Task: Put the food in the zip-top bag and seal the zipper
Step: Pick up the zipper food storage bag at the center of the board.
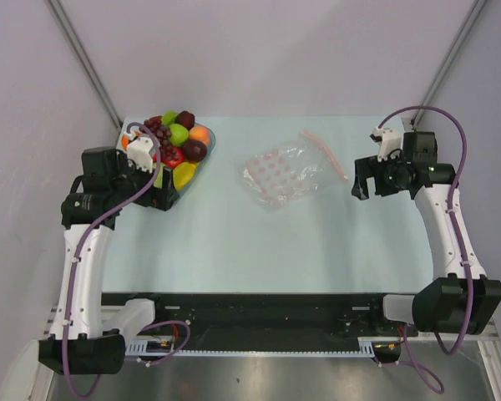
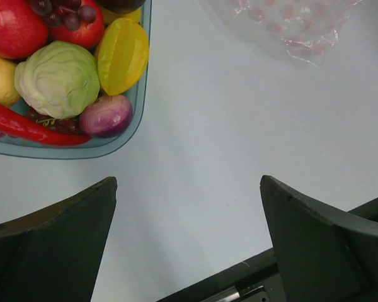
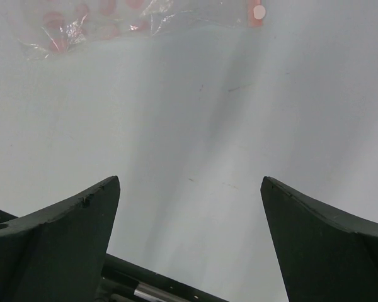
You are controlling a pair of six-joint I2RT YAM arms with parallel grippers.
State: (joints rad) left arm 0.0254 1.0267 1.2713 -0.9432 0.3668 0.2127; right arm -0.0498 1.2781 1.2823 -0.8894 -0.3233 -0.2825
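Observation:
I will next grab the zip-top bag (image 1: 282,173) by its pink zipper edge with my right gripper, to offer the bag's opening to my left gripper for filling.
The food is piled in a blue-rimmed dish (image 1: 209,150) at the back left: a dark purple grape bunch (image 1: 160,130) with green, red and yellow pieces. The left wrist view shows a green cabbage (image 2: 57,78), a yellow starfruit (image 2: 123,55), a purple onion (image 2: 106,115) and a red chili (image 2: 25,126). The clear zip-top bag (image 1: 282,173) lies flat at mid-table, and it also shows in the right wrist view (image 3: 94,22). Its pink zipper (image 1: 324,154) faces back right. My left gripper (image 1: 163,197) is open and empty beside the dish. My right gripper (image 1: 361,180) is open and empty to the right of the bag.
The dish's rim (image 2: 135,116) lies just ahead and left of my left fingers (image 2: 82,214). The bag's corner (image 2: 296,25) shows at the top right of the left wrist view. Grey walls close the back and sides. A black rail runs along the near edge.

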